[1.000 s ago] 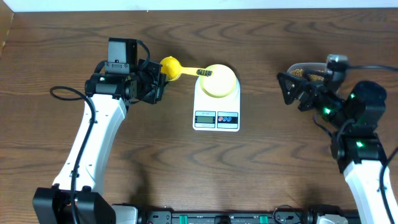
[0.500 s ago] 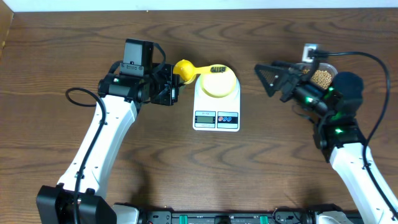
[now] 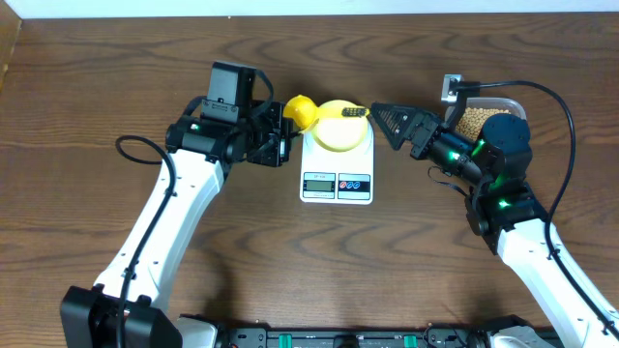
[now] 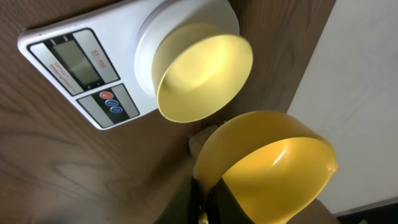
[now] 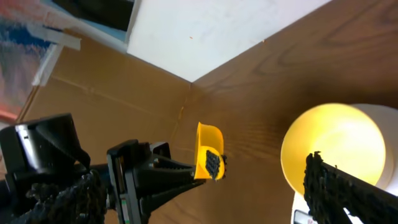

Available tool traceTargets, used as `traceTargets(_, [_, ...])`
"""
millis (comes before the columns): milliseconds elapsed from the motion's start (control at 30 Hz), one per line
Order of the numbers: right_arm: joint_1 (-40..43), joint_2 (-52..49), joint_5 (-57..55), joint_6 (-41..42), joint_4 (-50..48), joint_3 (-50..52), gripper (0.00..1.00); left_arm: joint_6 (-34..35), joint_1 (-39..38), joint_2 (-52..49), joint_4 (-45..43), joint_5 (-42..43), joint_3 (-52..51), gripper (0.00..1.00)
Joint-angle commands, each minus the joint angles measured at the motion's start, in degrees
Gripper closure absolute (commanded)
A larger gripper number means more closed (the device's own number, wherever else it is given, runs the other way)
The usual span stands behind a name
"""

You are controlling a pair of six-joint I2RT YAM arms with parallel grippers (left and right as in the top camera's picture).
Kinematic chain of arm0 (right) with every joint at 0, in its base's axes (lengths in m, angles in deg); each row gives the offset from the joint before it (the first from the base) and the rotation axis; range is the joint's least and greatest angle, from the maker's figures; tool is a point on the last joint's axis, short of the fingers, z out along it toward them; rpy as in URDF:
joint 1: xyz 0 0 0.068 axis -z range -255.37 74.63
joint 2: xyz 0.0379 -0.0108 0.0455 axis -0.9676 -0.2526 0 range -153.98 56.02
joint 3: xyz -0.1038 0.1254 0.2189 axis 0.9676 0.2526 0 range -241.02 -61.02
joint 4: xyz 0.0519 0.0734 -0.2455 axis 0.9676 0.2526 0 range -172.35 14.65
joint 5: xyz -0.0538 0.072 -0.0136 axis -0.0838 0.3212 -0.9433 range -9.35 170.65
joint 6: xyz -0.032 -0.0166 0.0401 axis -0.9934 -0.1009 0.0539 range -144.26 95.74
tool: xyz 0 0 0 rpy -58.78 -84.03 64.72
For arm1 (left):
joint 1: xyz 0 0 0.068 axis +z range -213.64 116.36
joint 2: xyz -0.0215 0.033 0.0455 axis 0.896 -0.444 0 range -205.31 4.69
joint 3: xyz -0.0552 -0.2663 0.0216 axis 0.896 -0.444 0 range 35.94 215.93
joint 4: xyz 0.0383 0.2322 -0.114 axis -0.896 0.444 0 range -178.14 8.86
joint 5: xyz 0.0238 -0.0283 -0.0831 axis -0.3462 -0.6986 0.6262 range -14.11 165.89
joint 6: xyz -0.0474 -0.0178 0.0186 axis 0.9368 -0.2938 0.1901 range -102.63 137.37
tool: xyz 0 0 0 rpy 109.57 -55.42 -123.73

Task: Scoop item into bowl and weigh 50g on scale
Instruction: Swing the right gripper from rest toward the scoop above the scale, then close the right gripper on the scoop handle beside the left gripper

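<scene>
It isn't time to close yet: the scoop's black-patched end (image 3: 356, 112) (image 5: 214, 164) stops short of my fingers. My right gripper needs to wait until that end comes nearer, then close on the handle.
My left gripper (image 3: 286, 135) is shut on the cup end of the bright yellow scoop (image 3: 301, 110). The scoop's handle reaches right over the pale yellow-green bowl (image 3: 336, 130), which stands on the white scale (image 3: 336, 184). The left wrist view shows the scoop (image 4: 267, 168) close up, the empty bowl (image 4: 202, 74) and the scale (image 4: 81, 68). My right gripper (image 3: 384, 120) is open, pointing left at the handle's black-patched end (image 5: 209, 163), which lies near one fingertip (image 5: 193, 169). The item, tan beans (image 3: 472, 123), sits behind the right arm.
A clear tub (image 3: 488, 102) holding the beans stands at the back right, partly hidden by the right arm and its cable. The table's back edge meets a white wall just behind the scale. Bare wood lies in front of the scale.
My left arm carried the scoop to the right, so its handle now lies over the bowl. My right arm swung left from the tub towards the handle end, staying open.
</scene>
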Motion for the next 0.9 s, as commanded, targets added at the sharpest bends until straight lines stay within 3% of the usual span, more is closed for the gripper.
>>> traceTargets(0, [-0.7, -0.3, -1.5, 2.4, 2.3, -1.2, 0.01, -1.0, -0.9, 0.3, -0.2, 0.3, -0.3, 0.92])
traceTargets(233, [-1.7, -0.5, -2.3, 2.2, 8.0, -1.1, 0.01, -1.0, -2.7, 0.3, -0.2, -0.1, -0.3, 0.92])
traceTargets(700, [-3.8, -0.7, -5.5, 2.2, 7.7, -1.1, 0.01, -1.0, -7.5, 0.3, -1.9, -2.4, -0.3, 0.92])
traceTargets(867, [-3.8, -0.7, -6.6, 2.2, 7.7, -1.1, 0.13, -0.9, -8.7, 0.3, -2.1, -4.5, -0.3, 0.92])
